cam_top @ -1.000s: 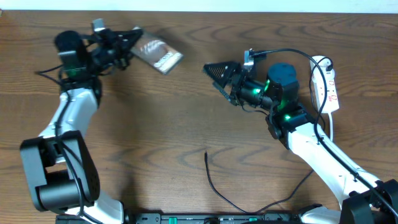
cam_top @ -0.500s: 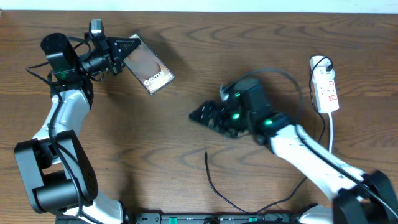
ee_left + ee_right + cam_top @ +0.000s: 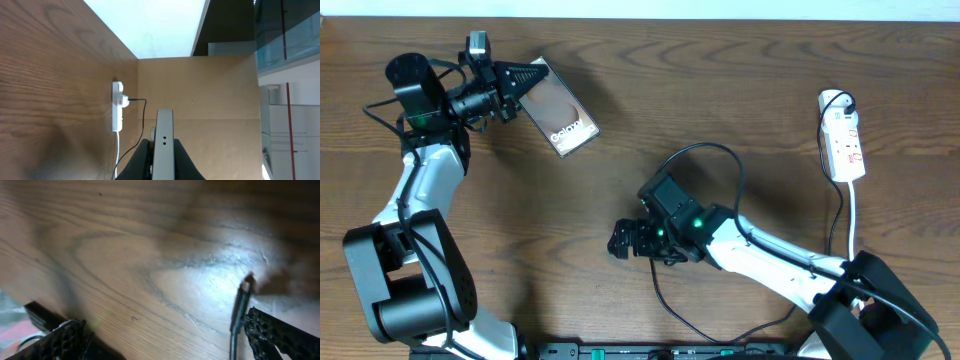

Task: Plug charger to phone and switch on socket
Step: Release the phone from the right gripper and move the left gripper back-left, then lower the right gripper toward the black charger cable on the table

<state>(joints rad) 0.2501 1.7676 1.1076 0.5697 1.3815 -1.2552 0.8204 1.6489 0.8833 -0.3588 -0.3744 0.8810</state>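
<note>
My right gripper has the charger's plug toward the right in the wrist view, close beside one fingertip. It should lower about 4 cm and move about 3 cm to the right first and then close on the plug.
My left gripper (image 3: 532, 82) is shut on the phone (image 3: 563, 112) at the back left, holding it off the table by one end with the "Galaxy" lettering at the free end. In the left wrist view the phone (image 3: 164, 125) shows edge-on, clamped in the left gripper (image 3: 164, 155). My right gripper (image 3: 632, 243) is open, low over the front middle of the table, at the tip of the charger (image 3: 657, 287). In the right wrist view the charger tip (image 3: 242, 305) lies just inside the right finger (image 3: 280, 335) of the right gripper (image 3: 170, 340). The socket (image 3: 842, 140) lies at the far right.
The white socket (image 3: 117, 107) and its cord also show in the left wrist view, with a black lead running off it. A thicker black arm cable (image 3: 720, 150) loops over the right arm. The charger cable trails toward the table's front edge.
My right arm swung from beside the socket, forward and left, down to the charger tip. The left gripper turned the phone early on and has since held still.
</note>
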